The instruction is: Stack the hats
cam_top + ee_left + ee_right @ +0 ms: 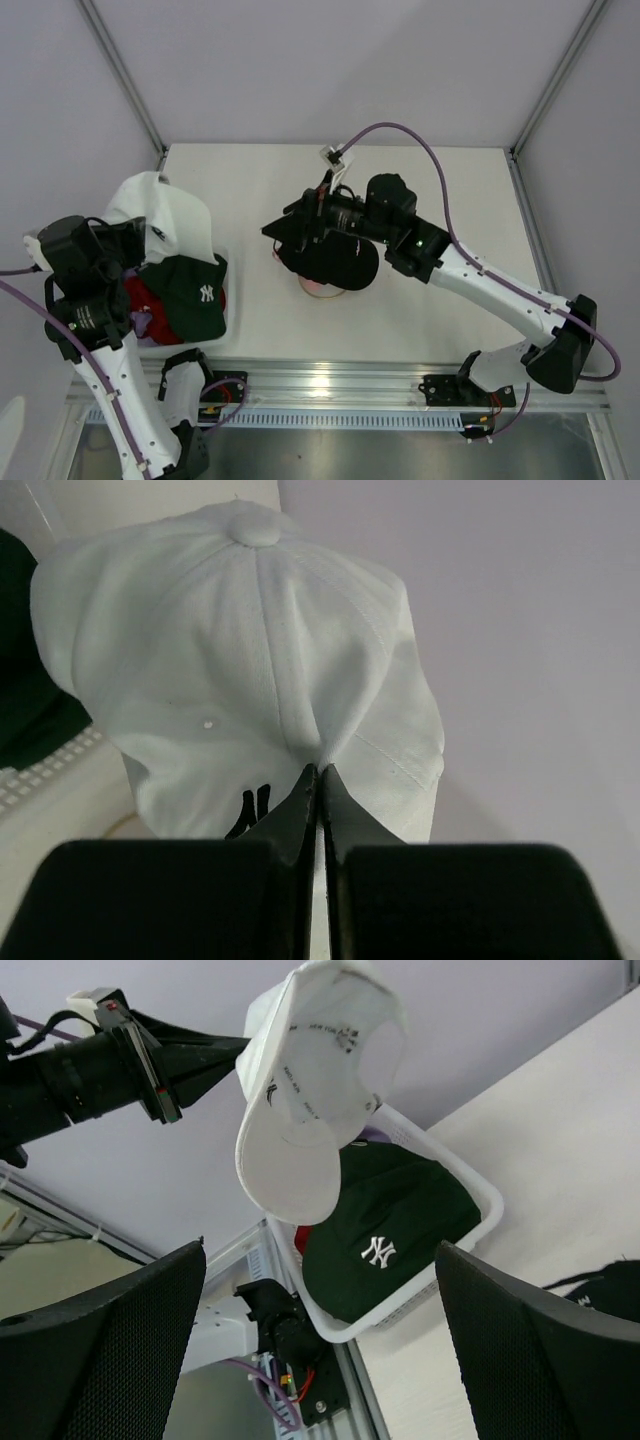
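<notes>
My right gripper will next grab the white hat by its dangling brim (188, 237). The opening of the white hat's top stays free that way, so the white hat can stack over the black hat (335, 262).
A white hat (168, 212) hangs above the basket, and my left gripper (320, 770) is shut on a pinch of its crown fabric (250, 660). From the right wrist view the white hat (310, 1090) dangles brim down from the left gripper (225, 1050). A dark green hat (197, 293) with a white NY logo lies on top in the basket, over a red hat (140, 298) and a lavender one (152, 326). A black hat (335, 262) sits on a pink hat (322, 290) at mid-table. My right gripper (290, 238) hovers open over the black hat, holding nothing.
The white mesh basket (470, 1235) stands at the table's near left corner, by the left arm's base. Grey walls and metal frame posts enclose the table. The aluminium rail (340, 385) runs along the near edge.
</notes>
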You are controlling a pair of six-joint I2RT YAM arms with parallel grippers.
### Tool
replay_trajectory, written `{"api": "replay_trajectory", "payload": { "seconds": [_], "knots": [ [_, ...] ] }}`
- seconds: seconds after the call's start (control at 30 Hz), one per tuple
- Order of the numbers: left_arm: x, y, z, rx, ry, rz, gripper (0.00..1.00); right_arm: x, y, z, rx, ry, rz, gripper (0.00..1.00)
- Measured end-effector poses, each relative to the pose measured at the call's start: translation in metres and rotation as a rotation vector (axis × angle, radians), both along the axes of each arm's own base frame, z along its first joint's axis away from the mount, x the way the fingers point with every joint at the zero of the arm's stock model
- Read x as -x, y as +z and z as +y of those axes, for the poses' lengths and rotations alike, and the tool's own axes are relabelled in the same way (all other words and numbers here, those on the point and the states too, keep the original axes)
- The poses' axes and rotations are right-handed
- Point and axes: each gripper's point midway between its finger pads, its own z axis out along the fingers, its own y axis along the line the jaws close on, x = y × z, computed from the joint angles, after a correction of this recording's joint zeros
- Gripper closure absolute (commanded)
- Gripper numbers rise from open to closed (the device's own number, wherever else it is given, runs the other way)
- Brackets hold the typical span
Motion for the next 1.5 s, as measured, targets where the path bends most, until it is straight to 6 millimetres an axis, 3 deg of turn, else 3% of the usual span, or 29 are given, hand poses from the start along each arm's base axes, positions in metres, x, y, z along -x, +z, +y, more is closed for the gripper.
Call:
{"api": "replay_trajectory", "payload": {
  "seconds": [0.33, 0.6, 0.73, 0.83, 0.93, 0.97, 1.03, 1.07, 1.2, 1.3, 1.33, 1.43, 1.5],
  "knots": [
    [-0.019, 0.006, -0.032, 0.216, -0.033, -0.031, 0.99, 0.019, -0.03, 0.057, 0.04, 0.059, -0.174, 0.0],
    [-0.038, -0.003, -0.037, 0.264, -0.035, 0.019, 0.99, 0.043, -0.062, 0.097, 0.102, 0.092, -0.235, 0.0],
    [-0.039, -0.002, -0.041, 0.275, -0.046, 0.017, 0.99, 0.034, -0.059, 0.108, 0.107, 0.042, -0.26, 0.02],
    [-0.038, 0.001, -0.042, 0.276, -0.051, 0.006, 0.99, 0.021, -0.051, 0.119, 0.102, -0.002, -0.281, 0.15],
    [-0.035, 0.004, -0.043, 0.276, -0.052, -0.008, 0.99, 0.012, -0.04, 0.13, 0.088, -0.03, -0.298, 0.42],
    [-0.034, 0.006, -0.043, 0.274, -0.053, -0.015, 0.99, 0.009, -0.036, 0.133, 0.082, -0.037, -0.304, 0.65],
    [-0.033, 0.008, -0.043, 0.273, -0.055, -0.025, 0.99, 0.007, -0.034, 0.138, 0.079, -0.044, -0.303, 0.94],
    [-0.033, 0.01, -0.043, 0.27, -0.055, -0.032, 0.99, 0.005, -0.033, 0.139, 0.078, -0.052, -0.301, 1.0],
    [-0.032, 0.016, -0.042, 0.254, -0.059, -0.058, 0.99, -0.002, -0.032, 0.138, 0.095, -0.093, -0.277, 1.0],
    [-0.034, 0.02, -0.041, 0.191, -0.088, -0.07, 0.61, -0.004, -0.028, 0.133, 0.096, -0.113, -0.229, 1.0],
    [-0.035, 0.024, -0.041, 0.155, -0.104, -0.084, 0.35, -0.006, -0.029, 0.128, 0.102, -0.118, -0.197, 1.0],
    [-0.037, 0.046, -0.041, 0.008, -0.173, -0.137, 0.01, -0.023, -0.023, 0.103, 0.067, -0.132, -0.069, 1.0],
    [-0.037, 0.067, -0.041, -0.124, -0.227, -0.18, 0.01, -0.049, -0.018, 0.068, 0.013, -0.168, 0.038, 1.0]
  ]
}}
